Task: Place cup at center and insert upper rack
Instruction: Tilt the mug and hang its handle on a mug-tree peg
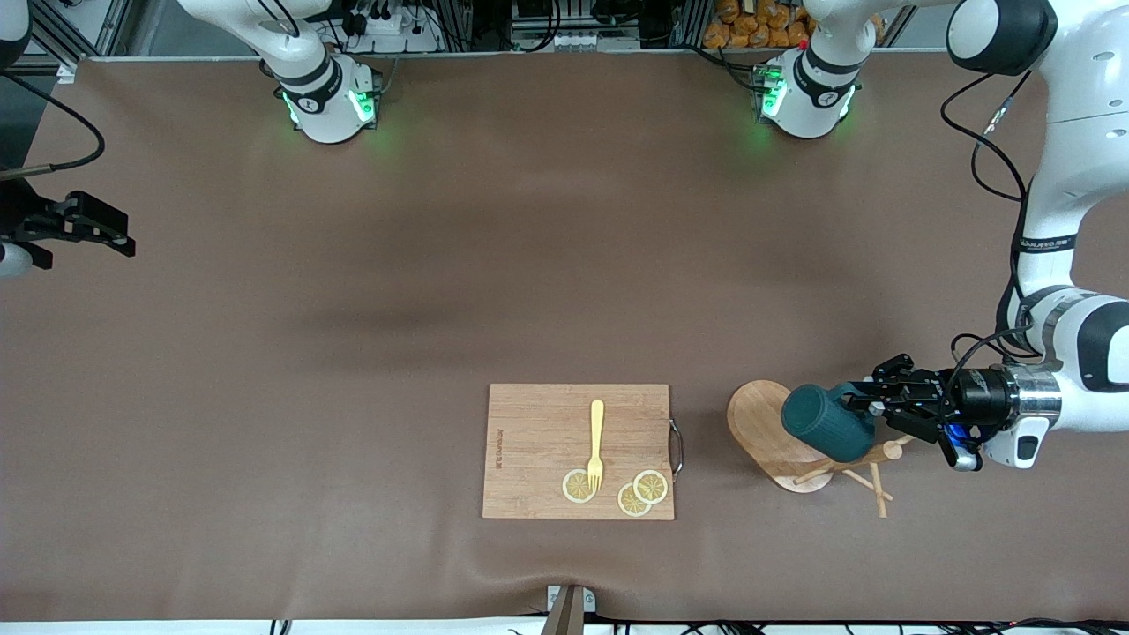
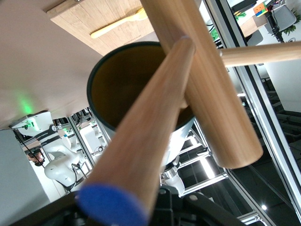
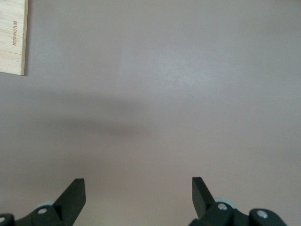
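Note:
The robot needs to open its left gripper now: in the left wrist view the cup's opening (image 2: pixel 124 82) is close over the rack's post (image 2: pixel 214 94), so the cup would hang there.
The dark teal cup (image 1: pixel 825 423) hangs up on the light wooden upper rack (image 1: pixel 763 428), which stands toward the left arm's end of the table. My left gripper (image 1: pixel 871 401) reaches in level, right at the cup's handle side. In the left wrist view the cup's mustard inside (image 2: pixel 127 84) faces me, and the rack's post (image 2: pixel 211 84) and a peg (image 2: pixel 141 136) cross in front of it and hide my jaws. My right gripper (image 1: pixel 106 231) is open and empty, waiting over bare table at the right arm's end; its fingertips (image 3: pixel 75 193) show in the right wrist view.
A rectangular wooden cutting board (image 1: pixel 538 423) lies near the front edge mid-table, with a yellow fork (image 1: pixel 596 441) and three lemon slices (image 1: pixel 635 492) on it. It has a metal handle (image 1: pixel 676 447) on the rack's side. A brown cloth (image 1: pixel 441 265) covers the table.

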Available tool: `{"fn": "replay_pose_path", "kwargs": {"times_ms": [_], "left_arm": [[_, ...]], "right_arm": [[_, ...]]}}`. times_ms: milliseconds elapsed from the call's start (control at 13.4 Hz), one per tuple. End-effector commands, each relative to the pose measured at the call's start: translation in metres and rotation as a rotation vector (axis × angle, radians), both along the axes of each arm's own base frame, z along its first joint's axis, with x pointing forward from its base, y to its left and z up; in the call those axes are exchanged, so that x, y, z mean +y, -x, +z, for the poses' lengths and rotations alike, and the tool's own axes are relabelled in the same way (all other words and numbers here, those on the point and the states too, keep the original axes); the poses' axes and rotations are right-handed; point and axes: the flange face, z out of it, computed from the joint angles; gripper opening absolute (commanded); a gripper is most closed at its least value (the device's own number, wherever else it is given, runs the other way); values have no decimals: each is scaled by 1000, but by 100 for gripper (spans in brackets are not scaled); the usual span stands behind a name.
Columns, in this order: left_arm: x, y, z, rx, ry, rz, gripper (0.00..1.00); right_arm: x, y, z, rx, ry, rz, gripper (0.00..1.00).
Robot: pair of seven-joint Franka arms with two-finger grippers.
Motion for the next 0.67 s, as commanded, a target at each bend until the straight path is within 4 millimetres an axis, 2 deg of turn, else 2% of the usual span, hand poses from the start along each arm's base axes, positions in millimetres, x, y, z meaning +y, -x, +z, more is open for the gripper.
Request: {"fn": "replay_pose_path", "kwargs": {"times_ms": [0,449,524,599], "left_arm": [[8,-2,1,-18,42,13,0],[8,-2,-5,-10,44,13,0],[8,-2,-5,-10,44,13,10],[8,-2,-6,-5,46,14,51]], "right_arm": [[1,-1,3,1,17,-11,100],[1,-2,3,-4,17,-10,100],[2,-2,3,-1,14,-12,100],[0,-1,3,0,14,-15,100]]}}
